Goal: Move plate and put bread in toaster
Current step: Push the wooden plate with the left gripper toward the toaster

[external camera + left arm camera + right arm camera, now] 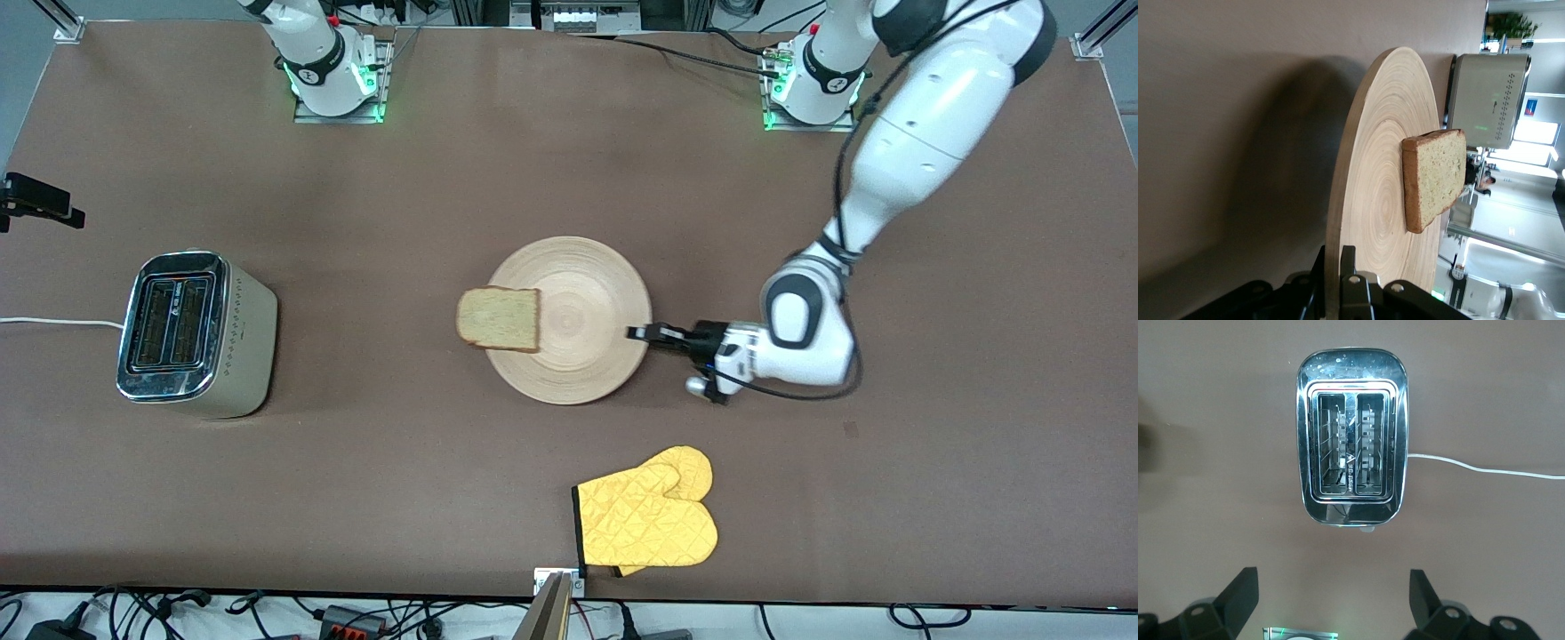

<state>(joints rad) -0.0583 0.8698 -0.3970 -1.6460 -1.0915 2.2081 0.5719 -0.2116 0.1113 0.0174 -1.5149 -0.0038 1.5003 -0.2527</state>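
Observation:
The plate's gripped rim (634, 320) (1337, 227) is above its shadow on the tabletop, so my left gripper should stay closed on the plate until I move it about 12 cm toward the toaster and lower it about 1 cm.
The pale wooden plate (582, 356) lies mid-table. The bread (499, 318) rests on its rim nearest the toaster (191, 333) and overhangs it slightly. My left gripper (642, 334) is shut on the plate's rim at the left arm's end. The left wrist view shows one finger on top of the plate (1378, 200) and one under it, with the left gripper (1338, 267) in front of the bread (1435, 177) and the toaster (1488, 97). My right gripper (1333, 587) hangs open and empty over the table beside the toaster (1351, 463), whose two slots are empty. It is partly in the front view.
A yellow oven mitt (649, 516) lies near the table's front edge, nearer the front camera than the plate. The toaster's white cord (53, 321) runs off toward the right arm's end of the table. Bare brown table separates toaster and plate.

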